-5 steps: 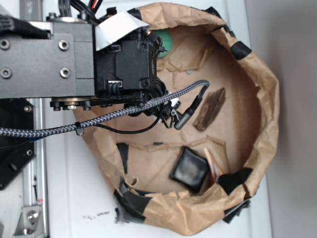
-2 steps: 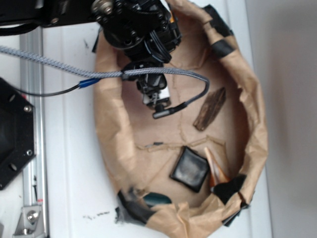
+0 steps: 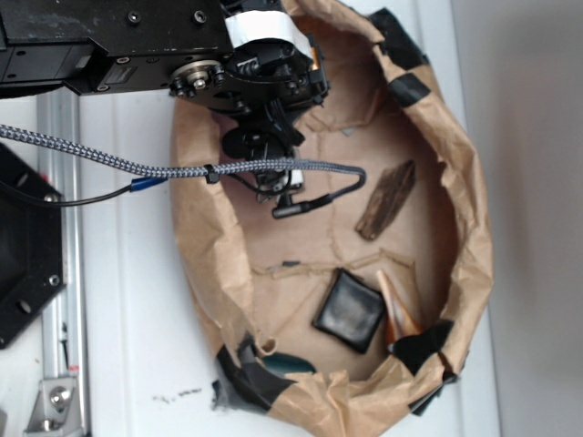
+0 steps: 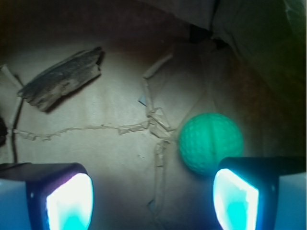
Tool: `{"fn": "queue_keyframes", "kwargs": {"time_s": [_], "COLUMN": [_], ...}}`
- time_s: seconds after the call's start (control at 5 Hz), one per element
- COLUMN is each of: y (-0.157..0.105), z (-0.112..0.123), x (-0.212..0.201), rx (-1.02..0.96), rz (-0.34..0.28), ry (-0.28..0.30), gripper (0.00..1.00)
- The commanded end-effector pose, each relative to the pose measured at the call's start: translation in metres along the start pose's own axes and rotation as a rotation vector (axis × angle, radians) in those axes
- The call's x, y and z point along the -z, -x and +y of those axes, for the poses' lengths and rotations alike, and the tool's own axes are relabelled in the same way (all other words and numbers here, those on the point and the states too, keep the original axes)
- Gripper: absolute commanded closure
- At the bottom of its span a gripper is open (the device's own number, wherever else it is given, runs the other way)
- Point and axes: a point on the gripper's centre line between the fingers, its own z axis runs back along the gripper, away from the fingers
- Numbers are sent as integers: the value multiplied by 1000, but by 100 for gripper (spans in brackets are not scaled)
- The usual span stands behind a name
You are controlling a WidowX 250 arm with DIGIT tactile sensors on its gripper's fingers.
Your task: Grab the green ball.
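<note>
My gripper grabs the green ball (image 4: 211,141) by its round dimpled sides next, to get it off the brown paper.
In the wrist view the green ball (image 4: 211,141) lies on the brown paper floor, just ahead of my right fingertip (image 4: 235,199) and slightly overlapped by it. My gripper (image 4: 153,194) is open, with bare paper between its two lit pads and nothing held. The ball sits toward the right side of the gap, not between the pads. In the exterior view the black arm (image 3: 264,82) hangs over the top of the paper basin (image 3: 474,228) and hides the ball.
A dark bark strip (image 3: 385,200) lies to the right, also seen as bark (image 4: 60,79) far left in the wrist view. A black square pad (image 3: 349,310), an orange cone-like piece (image 3: 398,314) and a glossy teal oval (image 3: 290,366) sit low in the basin. A braided cable (image 3: 182,168) crosses it.
The arm has swung up to the top of the exterior view, and its wrist now covers the ball that showed a second ago. The teal oval has come into view at the bottom rim.
</note>
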Motion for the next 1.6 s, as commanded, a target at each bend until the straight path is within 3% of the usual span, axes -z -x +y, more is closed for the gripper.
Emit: {"fn": "queue_keyframes", "kwargs": {"time_s": [0.0,0.2,0.4,0.6,0.8,1.0,1.4], "y": [-22,-30,-35,-31,-26,-19,-33], "z": [-6,-12,-23,-17,6,28,54], "x": [-13,-7,4,9,10,6,8], "rx": [110,248,426,492,512,516,559], "rz": [-68,-58,-11,11,8,7,-61], "ry": [30,62,135,141,121,137,38], "gripper": [0,0,0,0,0,0,0]}}
